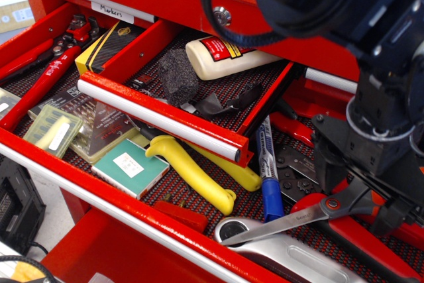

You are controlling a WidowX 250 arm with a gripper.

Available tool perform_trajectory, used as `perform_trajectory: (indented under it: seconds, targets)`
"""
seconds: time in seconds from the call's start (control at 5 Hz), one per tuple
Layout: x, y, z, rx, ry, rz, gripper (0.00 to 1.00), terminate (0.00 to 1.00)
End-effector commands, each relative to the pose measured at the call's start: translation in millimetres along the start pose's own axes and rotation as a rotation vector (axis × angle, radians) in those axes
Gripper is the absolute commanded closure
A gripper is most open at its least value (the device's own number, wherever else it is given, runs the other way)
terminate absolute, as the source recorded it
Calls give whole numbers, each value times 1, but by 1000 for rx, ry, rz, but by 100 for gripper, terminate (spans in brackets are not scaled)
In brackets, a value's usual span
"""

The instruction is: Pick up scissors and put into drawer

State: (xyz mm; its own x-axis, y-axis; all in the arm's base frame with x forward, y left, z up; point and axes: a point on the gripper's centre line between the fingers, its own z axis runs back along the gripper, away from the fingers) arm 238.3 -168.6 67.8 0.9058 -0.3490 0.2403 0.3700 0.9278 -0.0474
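My gripper grips the scissors by their grey-and-orange handles next, since that leaves the silver blades free to enter the drawer.
The scissors [291, 221] lie in the large lower drawer at the lower right, silver blades pointing left and red pivot screw [333, 204] showing. Their grey-and-orange handles are mostly hidden under my gripper [361, 193]. The gripper has come down over the handles, with one dark finger [328, 164] on the far side and the other [392, 213] on the near side. The fingers stand apart around the handle base. The small upper drawer [159, 118] is open to the left, with a red front and a silver rail.
The small drawer holds a white glue bottle [225, 54], a black sponge [177, 74] and a black strap. Around the scissors lie a blue marker [268, 177], a yellow-handled tool [192, 170], red pliers handles [354, 240], a silver tool [291, 260] and a green box [129, 166].
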Motion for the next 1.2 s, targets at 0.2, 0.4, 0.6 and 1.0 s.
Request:
perform_trajectory:
  seconds: [0.2,0.4,0.6,1.0]
  targets:
    - [-4,-3,-13,1,-52,45,0,0]
    - [-4,1,-5,27,-16,42,0,0]
    - [-7,2,-13,32,-32,63,0,0]
    - [-7,-1,-18,41,-31,107,100,0]
